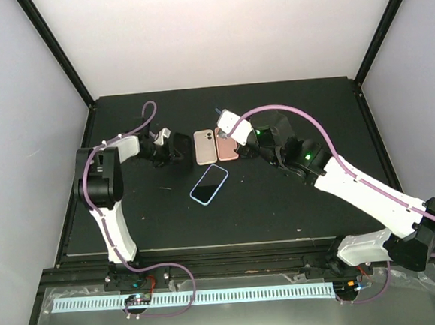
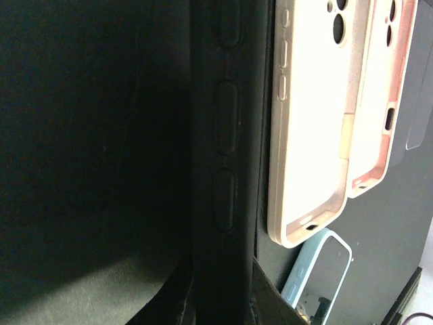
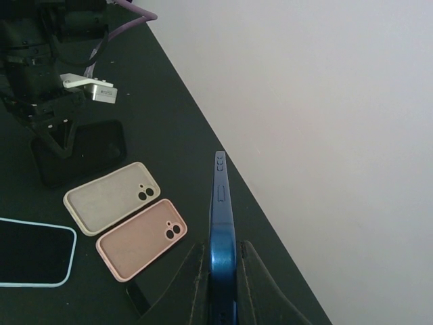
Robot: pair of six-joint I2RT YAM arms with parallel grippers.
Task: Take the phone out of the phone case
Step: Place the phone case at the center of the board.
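My left gripper should open now. The black case [image 2: 226, 135] is low, so it would end up on the flat mat beside the beige case.
My right gripper [image 3: 222, 274] is shut on a blue phone [image 3: 220, 217], held edge-on above the table near the back edge; in the top view this gripper [image 1: 238, 138] is just right of the pink case. My left gripper [image 2: 223, 298] is shut on the edge of a black phone case [image 2: 226, 135], which sits low on the mat at the back left [image 1: 173, 152]. The black case also shows in the right wrist view [image 3: 84, 150].
An empty beige case [image 1: 205, 147] and an empty pink case [image 1: 226, 148] lie side by side between the grippers. A phone in a light blue case [image 1: 209, 184] lies screen up in front of them. The white back wall is close behind.
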